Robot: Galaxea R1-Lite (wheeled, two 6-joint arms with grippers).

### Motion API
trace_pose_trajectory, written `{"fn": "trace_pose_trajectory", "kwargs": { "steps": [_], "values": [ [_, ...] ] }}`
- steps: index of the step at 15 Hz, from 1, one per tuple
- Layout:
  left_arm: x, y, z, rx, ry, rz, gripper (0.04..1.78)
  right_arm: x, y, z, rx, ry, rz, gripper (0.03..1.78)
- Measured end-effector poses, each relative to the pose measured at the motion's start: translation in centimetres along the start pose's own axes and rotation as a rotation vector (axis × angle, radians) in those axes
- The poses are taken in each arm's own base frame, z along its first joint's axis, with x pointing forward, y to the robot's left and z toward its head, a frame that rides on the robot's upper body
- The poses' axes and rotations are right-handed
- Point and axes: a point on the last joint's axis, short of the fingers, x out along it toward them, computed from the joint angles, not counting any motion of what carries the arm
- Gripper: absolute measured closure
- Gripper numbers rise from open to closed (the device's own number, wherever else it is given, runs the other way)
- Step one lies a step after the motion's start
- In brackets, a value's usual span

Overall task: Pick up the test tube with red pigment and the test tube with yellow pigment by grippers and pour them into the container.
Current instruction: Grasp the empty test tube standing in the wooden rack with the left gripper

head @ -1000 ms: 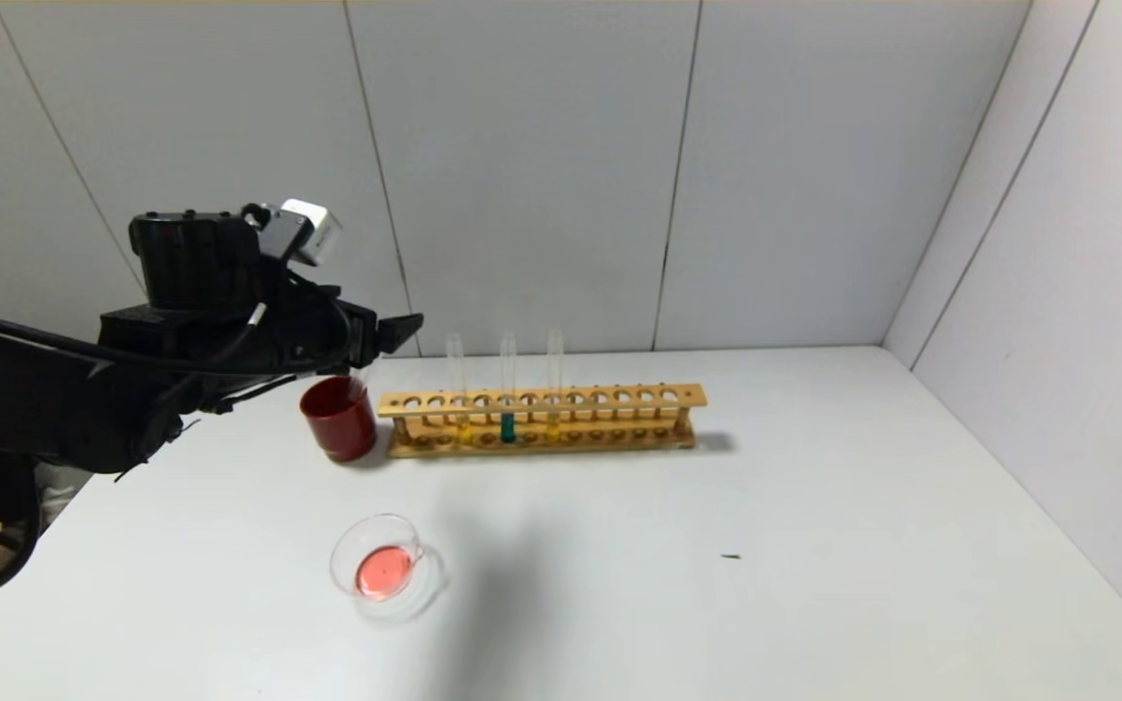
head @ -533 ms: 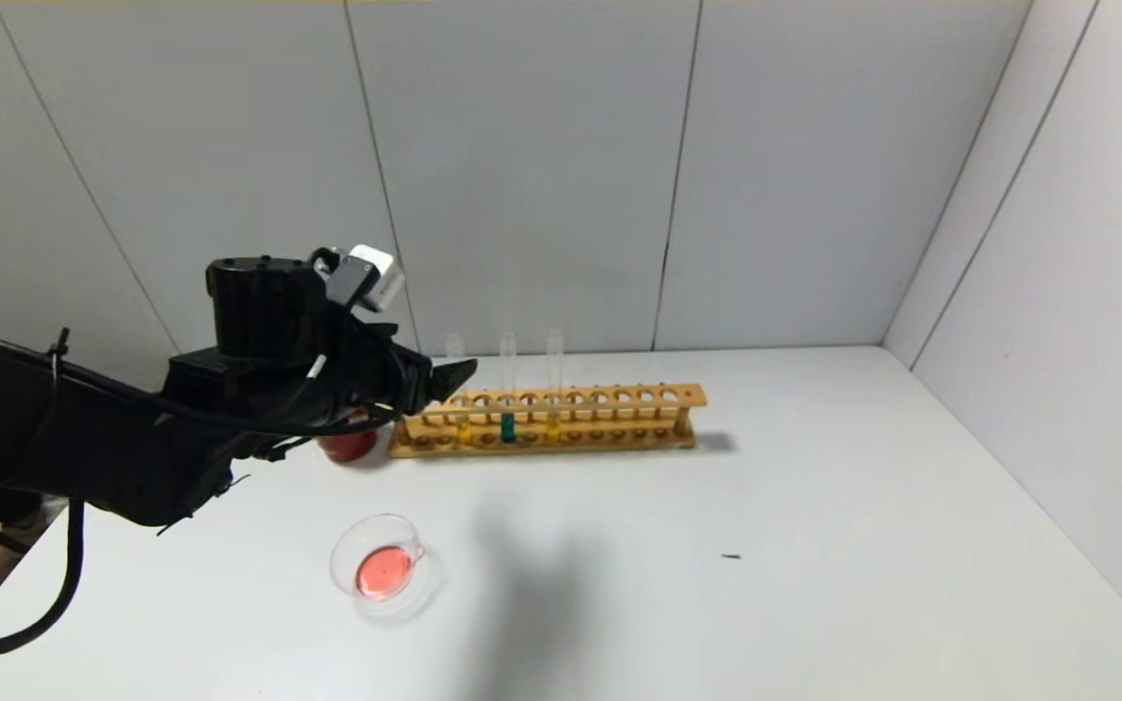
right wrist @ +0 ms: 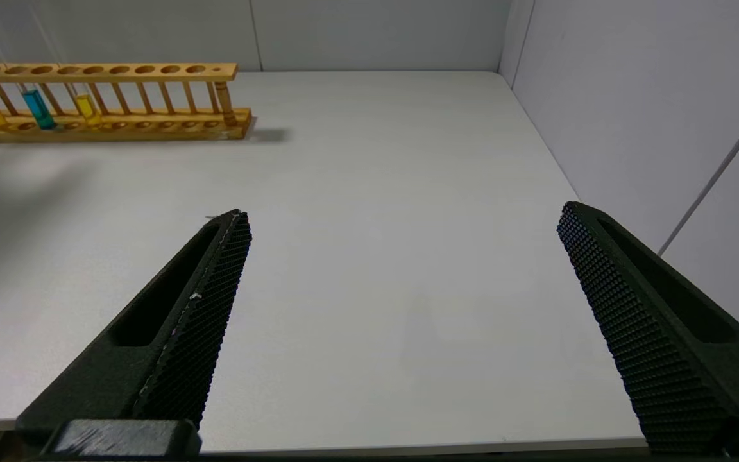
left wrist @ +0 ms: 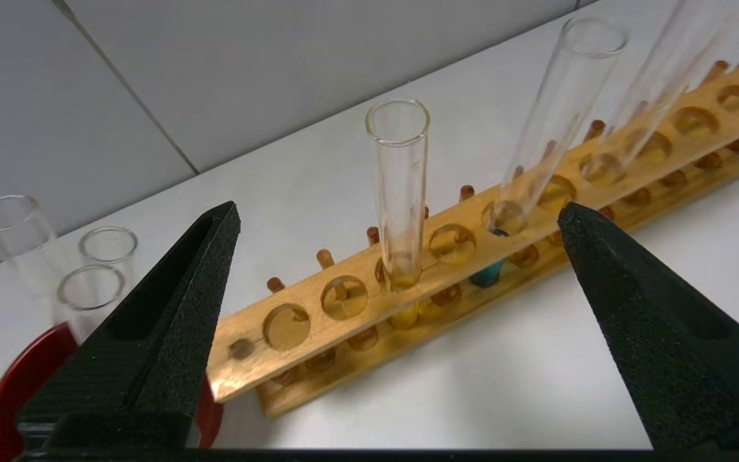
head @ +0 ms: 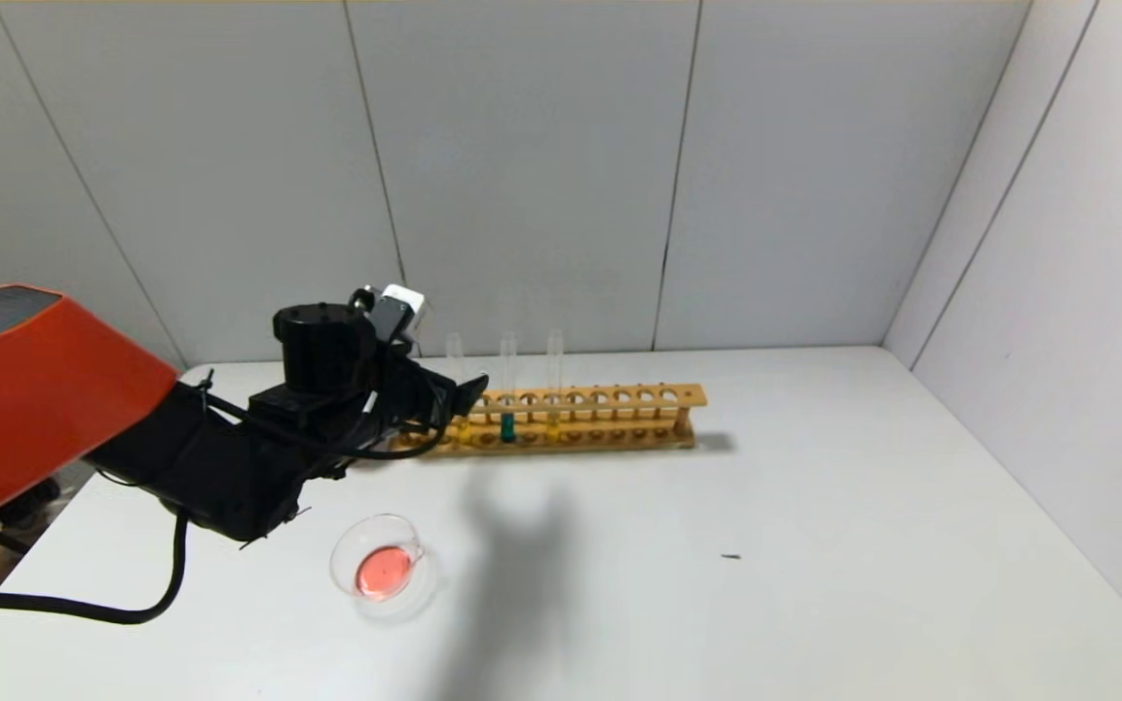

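Observation:
I need to grab the yellow-pigment test tube by its upper half [head: 457, 364] with my left gripper next. That half stands free, while the wooden rack closes in the tube's lower end.
The yellow-pigment test tube [left wrist: 398, 160] stands upright in the wooden rack [left wrist: 446, 269]. My left gripper [left wrist: 398, 212] is open, with one finger on each side of the tube, still short of it and not touching. In the head view the left gripper [head: 459, 394] is at the rack's left end. A second yellow tube [head: 553, 385] stands further right. The glass container [head: 381, 567] holds red liquid near the table's front. No tube with red liquid shows. My right gripper [right wrist: 403, 210] is open and empty over the table's near right part.
A teal-liquid tube [head: 507, 424] stands between the two yellow ones in the rack [head: 619, 414]. A dark red cup [left wrist: 4, 391] with a few empty clear tubes [left wrist: 90, 289] stands just left of the rack. Grey walls close the back and right.
My left arm has moved right and down from above the red cup to the rack's left end, and now hides the cup in the head view.

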Motion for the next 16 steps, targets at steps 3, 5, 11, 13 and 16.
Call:
{"fn": "trace_pose_trajectory", "kwargs": {
  "steps": [3, 5, 11, 13, 16],
  "values": [
    [1.5, -0.1, -1.3, -0.002, 0.027, 0.001, 0.07, 0.0, 0.0, 0.0, 0.000, 0.000, 0.000, 0.06],
    [2.3, 0.0, -1.9, -0.003, 0.037, 0.009, 0.07, 0.0, 0.0, 0.0, 0.000, 0.000, 0.000, 0.06],
    [4.1, 0.6, -2.8, -0.010, 0.057, 0.042, 0.07, 0.0, 0.0, 0.0, 0.000, 0.000, 0.000, 0.06],
    [4.4, 0.6, -3.0, -0.015, 0.067, 0.040, 0.13, 0.0, 0.0, 0.0, 0.000, 0.000, 0.000, 0.06],
    [4.5, 0.6, -3.1, -0.020, 0.068, 0.038, 0.40, 0.0, 0.0, 0.0, 0.000, 0.000, 0.000, 0.06]
  ]
}}
